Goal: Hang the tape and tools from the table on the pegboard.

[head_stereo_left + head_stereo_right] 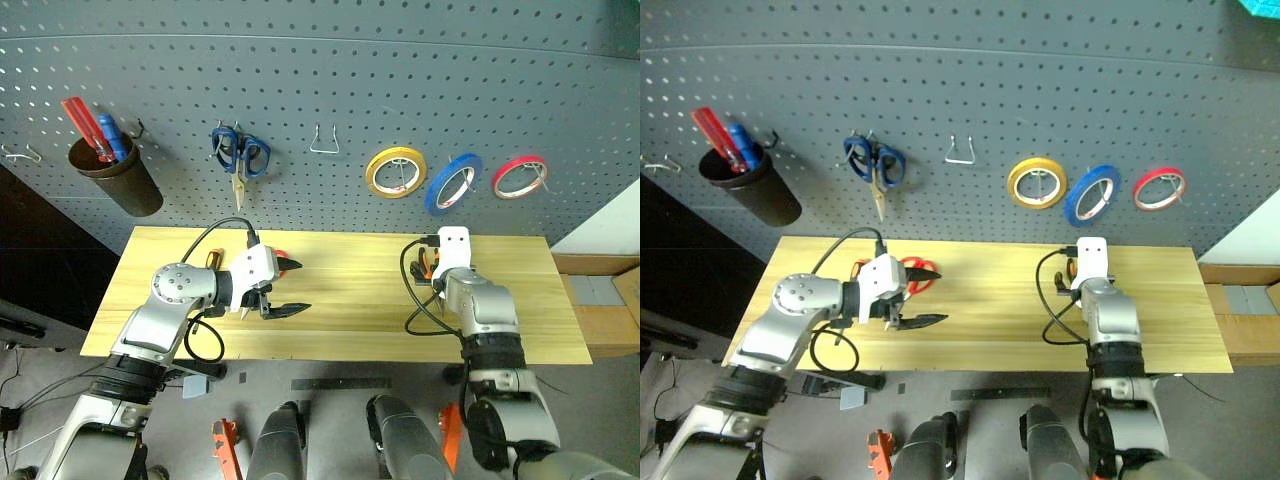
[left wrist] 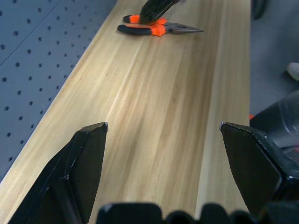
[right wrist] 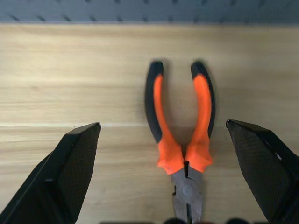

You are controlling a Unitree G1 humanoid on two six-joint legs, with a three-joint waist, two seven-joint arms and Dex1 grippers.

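Note:
I will next grab the pliers by their orange-and-black handles with my right gripper, to hang them on the pegboard (image 1: 320,90).
The blue tape (image 1: 452,185) hangs on the pegboard (image 1: 320,90) between a yellow roll and a red roll. On the table (image 1: 350,320), orange-and-black pliers (image 3: 182,126) lie with their handles toward the pegboard. My right gripper (image 3: 163,125) is open, with one finger on each side of the pliers and neither touching them. Red-handled scissors (image 1: 915,272) lie partly hidden behind my left gripper (image 1: 290,288), which is open over bare wood and holds nothing. An orange handle end (image 1: 212,258) peeks out behind the left arm.
Blue-handled scissors (image 1: 240,155) hang on the pegboard beside an empty wire hook (image 1: 323,142). A dark cup (image 1: 118,172) with red and blue pens hangs at the left. The yellow roll (image 1: 396,171) and the red roll (image 1: 519,177) flank the blue tape.

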